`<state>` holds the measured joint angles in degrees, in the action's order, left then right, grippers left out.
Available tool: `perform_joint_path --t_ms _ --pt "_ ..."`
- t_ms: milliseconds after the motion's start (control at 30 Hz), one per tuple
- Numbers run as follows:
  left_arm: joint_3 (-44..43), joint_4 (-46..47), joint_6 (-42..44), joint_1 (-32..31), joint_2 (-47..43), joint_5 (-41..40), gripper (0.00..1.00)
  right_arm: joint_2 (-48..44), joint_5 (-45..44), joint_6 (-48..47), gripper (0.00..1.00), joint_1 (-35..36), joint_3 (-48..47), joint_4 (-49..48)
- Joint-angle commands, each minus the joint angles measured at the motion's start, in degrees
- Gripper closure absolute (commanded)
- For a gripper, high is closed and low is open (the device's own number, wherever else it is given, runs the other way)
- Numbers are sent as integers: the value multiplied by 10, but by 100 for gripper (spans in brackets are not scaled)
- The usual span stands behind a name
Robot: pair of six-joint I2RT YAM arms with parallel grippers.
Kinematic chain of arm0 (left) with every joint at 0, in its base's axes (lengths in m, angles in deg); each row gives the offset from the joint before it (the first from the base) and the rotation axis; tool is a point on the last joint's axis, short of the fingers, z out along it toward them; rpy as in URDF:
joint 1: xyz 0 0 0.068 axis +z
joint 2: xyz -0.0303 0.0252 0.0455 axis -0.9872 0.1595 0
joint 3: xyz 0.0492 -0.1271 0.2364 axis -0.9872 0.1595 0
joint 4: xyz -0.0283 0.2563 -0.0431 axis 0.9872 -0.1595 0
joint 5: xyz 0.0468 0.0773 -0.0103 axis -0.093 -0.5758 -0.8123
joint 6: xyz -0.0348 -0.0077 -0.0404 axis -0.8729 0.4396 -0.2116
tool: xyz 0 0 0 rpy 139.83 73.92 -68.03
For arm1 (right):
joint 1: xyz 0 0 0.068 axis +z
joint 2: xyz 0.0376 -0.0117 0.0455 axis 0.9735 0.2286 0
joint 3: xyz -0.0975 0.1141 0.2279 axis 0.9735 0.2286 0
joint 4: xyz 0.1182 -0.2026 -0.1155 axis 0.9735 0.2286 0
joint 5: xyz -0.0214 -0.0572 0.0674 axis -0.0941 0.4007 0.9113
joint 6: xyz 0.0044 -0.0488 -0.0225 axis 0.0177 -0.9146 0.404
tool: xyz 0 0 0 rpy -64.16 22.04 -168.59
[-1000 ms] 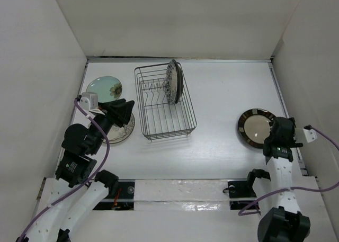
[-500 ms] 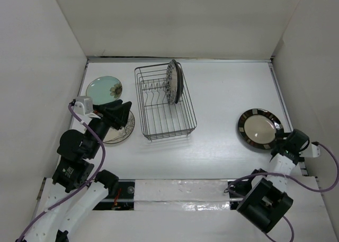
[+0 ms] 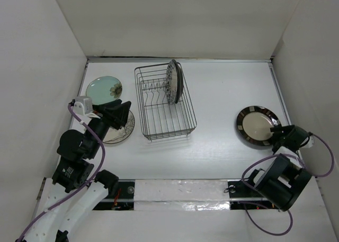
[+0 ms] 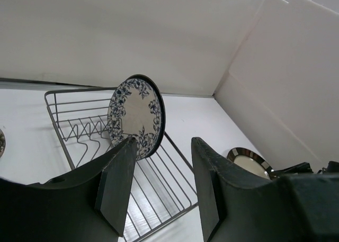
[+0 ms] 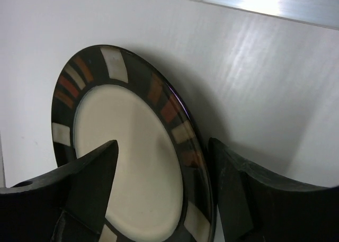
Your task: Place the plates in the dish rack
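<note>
The plate's opposite edge should stay free to slot in upright. My right gripper will next grab the dark segmented plate's rim (image 3: 276, 131) on the side away from the dish rack (image 3: 164, 115).
The wire dish rack (image 3: 164, 115) stands mid-table. The blue-floral plate (image 3: 171, 82) stands upright in it, with the grey-brown plate's dark edge (image 3: 179, 81) right behind. The pale green plate (image 3: 104, 87) and the cream tree plate (image 3: 117, 132) lie flat at the left. My left gripper (image 3: 123, 110) is open and empty above the tree plate, facing the rack (image 4: 159, 184) and the floral plate (image 4: 135, 115). The dark segmented plate (image 3: 256, 125) lies at the right. My right gripper (image 5: 163, 144) is open, its jaws straddling that plate's rim (image 5: 180, 131).
White walls close in the table on the left, back and right. The right wall is close beside the segmented plate and the right gripper (image 3: 280, 134). A metal strip (image 3: 180, 189) runs along the near edge between the arm bases.
My right wrist has swung and dropped to the segmented plate's near right rim, and the plate has shifted slightly left. The left gripper drew back a little, then held still.
</note>
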<state>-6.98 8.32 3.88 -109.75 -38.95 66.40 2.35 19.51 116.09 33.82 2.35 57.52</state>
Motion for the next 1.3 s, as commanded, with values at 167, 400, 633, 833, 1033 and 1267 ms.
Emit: perform_joint_path --t_ms 167,400,633,833,1033,1267 --pt "-11 17 9 -4 7 -19 58 86 68 7 50 28 -23 -102" --pt "-11 15 11 -4 15 -22 58 96 70 16 98 39 -9 -153" --pt "-11 13 13 -4 20 -26 58 36 56 5 100 96 7 -200" --pt "-11 12 14 -4 24 -27 58 -37 67 -13 100 174 -17 -214" --pt "-10 11 14 -4 25 -30 58 -26 106 -6 100 198 -23 -252" --pt "-9 12 14 -4 34 -24 58 1 137 27 100 198 -7 -321"
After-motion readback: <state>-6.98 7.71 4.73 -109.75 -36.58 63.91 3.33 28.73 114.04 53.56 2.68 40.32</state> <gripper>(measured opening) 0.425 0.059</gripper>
